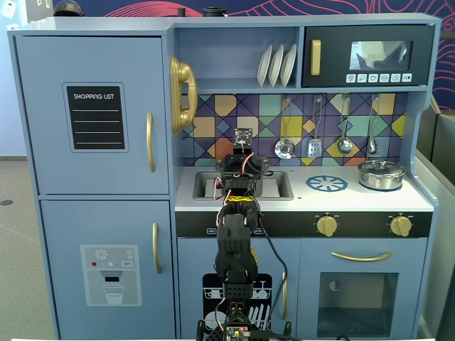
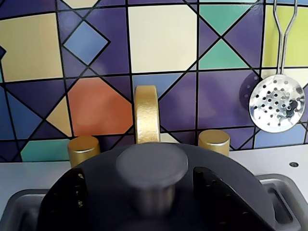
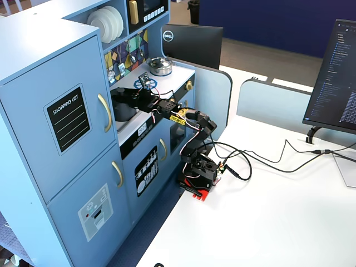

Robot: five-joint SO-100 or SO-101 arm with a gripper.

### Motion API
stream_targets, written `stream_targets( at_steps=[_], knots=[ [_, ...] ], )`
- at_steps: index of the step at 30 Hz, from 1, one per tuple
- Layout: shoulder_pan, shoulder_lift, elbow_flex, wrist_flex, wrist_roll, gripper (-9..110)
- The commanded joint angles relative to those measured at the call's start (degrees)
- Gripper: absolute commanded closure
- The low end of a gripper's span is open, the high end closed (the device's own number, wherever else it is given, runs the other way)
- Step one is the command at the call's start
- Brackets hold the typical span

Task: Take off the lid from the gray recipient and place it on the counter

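Note:
My gripper needs to grab the lid next by its round knob, so it can put the lid on the counter.
The dark gray lid with its round central knob fills the bottom of the wrist view. It sits on the gray recipient, which stands in the sink of the white counter. My gripper is open. Its black fingers stand one on each side of the knob, just above the lid, with a gap to the knob on each side. In a fixed view from the front, the arm hides the pot and lid.
A gold tap and two gold knobs stand right behind the pot. A slotted spoon hangs on the tiled wall. The blue burner print and a shiny silver pot are on the counter to the right.

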State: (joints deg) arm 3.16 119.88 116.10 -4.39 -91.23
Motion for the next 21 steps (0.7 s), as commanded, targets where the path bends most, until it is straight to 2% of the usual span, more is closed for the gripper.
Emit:
stream_targets(
  at_steps=[1, 3, 6, 21],
  knots=[
    [-0.26, -2.29, -5.1, -2.29, -0.62, 83],
    [-0.44, -2.99, -5.27, -2.64, -0.79, 88],
    [-0.7, -3.43, -5.1, -3.52, 0.0, 102],
    [-1.14, 1.85, -5.19, -5.19, -2.9, 102]
  ],
)
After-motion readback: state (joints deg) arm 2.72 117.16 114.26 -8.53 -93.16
